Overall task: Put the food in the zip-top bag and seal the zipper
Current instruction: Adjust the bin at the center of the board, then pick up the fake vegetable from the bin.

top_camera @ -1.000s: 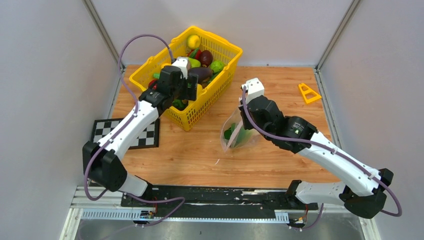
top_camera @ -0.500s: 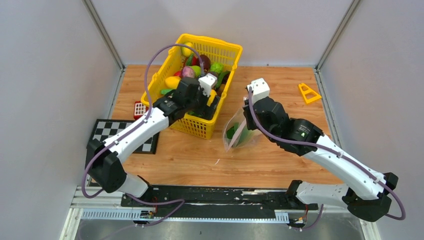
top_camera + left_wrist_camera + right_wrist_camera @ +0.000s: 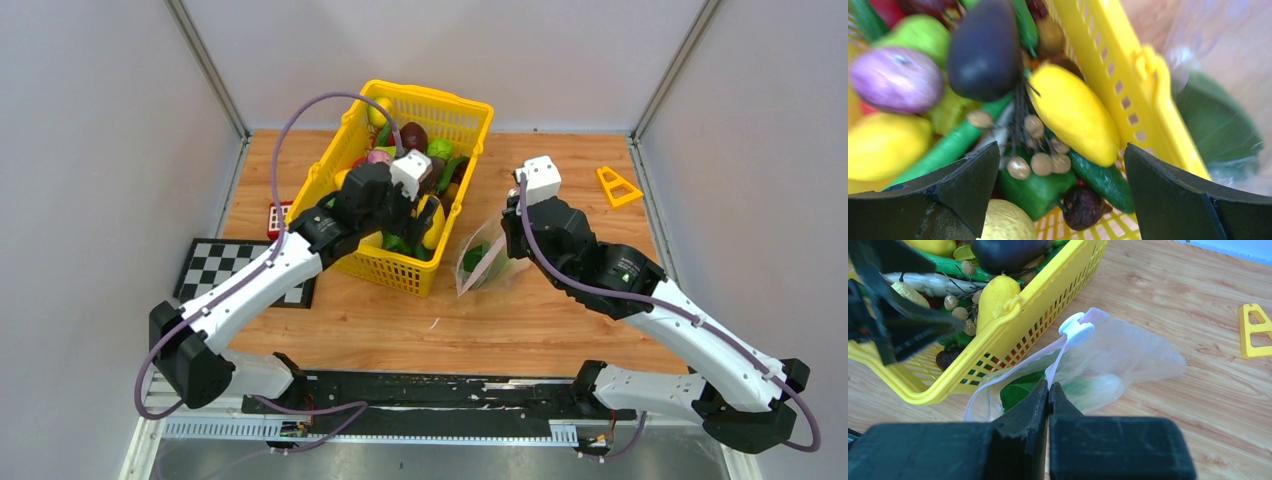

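The dark eggplant should be grabbed next by my left gripper across its wide rounded end. The eggplant's far end stays free to go into the zip-top bag first.
The food lies piled in the yellow basket: a yellow fruit, a dark eggplant, a pale purple onion and a green pepper. My left gripper is open, jaws wide, low over the food by the basket's right wall; it also shows in the top view. The zip-top bag lies right of the basket with a green piece inside. My right gripper is shut on the bag's zipper, just below the white slider.
A yellow triangle lies at the back right of the wooden table, also seen in the right wrist view. A checkerboard and a small red block lie left of the basket. Grey walls close three sides.
The basket has swung and slid right until it is beside the bag, with my left gripper moving right over it. My right gripper and the bag shifted slightly right and back.
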`<state>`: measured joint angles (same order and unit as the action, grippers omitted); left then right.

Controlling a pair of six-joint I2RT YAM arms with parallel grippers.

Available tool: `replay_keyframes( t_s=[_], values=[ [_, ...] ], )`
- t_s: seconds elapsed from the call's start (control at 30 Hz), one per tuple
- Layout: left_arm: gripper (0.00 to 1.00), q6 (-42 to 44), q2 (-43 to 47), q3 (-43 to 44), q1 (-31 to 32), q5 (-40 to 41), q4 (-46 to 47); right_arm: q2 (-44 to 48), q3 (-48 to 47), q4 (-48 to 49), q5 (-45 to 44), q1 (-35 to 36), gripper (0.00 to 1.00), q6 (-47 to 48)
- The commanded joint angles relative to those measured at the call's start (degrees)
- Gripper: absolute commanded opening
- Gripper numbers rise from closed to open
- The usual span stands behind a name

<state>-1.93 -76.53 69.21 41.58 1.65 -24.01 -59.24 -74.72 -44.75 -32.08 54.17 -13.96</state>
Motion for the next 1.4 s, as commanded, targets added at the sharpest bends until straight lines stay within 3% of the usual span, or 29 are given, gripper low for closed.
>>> replay_keyframes(
  t_s=[0.0, 0.1, 0.23, 0.4, 0.53, 0.63, 0.8, 1.2, 1.3, 1.37],
  values=[
    [1.0, 1.2, 2.5, 6.9, -1.5, 3.6, 4.2, 1.1, -0.2, 0.9, -0.9, -0.3, 0.0, -1.3],
    [1.0, 0.1, 1.2, 8.1, -4.6, 5.7, 3.9, 1.1, -0.3, 0.7, -0.3, -0.3, 0.0, -1.6],
    [1.0, -3.7, -2.5, 10.1, -9.7, 2.5, 4.1, 0.7, -0.1, 0.9, 0.5, -0.3, 0.0, -1.8],
    [1.0, 0.6, -8.9, 14.8, -10.0, -1.2, 7.0, -0.6, -0.2, 1.3, 2.3, -0.3, 0.0, -1.9],
    [1.0, 3.4, -18.1, 24.0, -10.8, -5.7, 2.8, -1.2, -0.4, 1.7, 3.9, -0.3, 0.0, -2.0],
    [1.0, 4.5, -22.4, 28.1, -11.0, -4.2, -0.3, -1.3, -0.1, 2.0, 4.8, -0.3, 0.0, -2.1],
    [0.99, 4.8, -25.7, 27.9, -11.7, -4.2, -1.8, -1.2, 0.3, 2.3, 5.0, -0.3, 0.0, -2.4],
    [0.92, 5.7, -24.3, 21.8, -11.6, -4.0, -1.8, -1.6, -0.1, 2.8, 5.7, -0.3, 0.0, -2.2],
    [0.82, 5.5, -24.8, 22.2, -11.6, -4.5, -1.7, -1.7, -0.1, 2.9, 6.1, -0.3, 0.0, -2.3],
    [0.67, 4.7, -24.2, 22.3, -11.6, -5.2, -1.0, -1.6, 0.0, 3.0, 6.2, -0.3, 0.0, -2.5]
  ],
)
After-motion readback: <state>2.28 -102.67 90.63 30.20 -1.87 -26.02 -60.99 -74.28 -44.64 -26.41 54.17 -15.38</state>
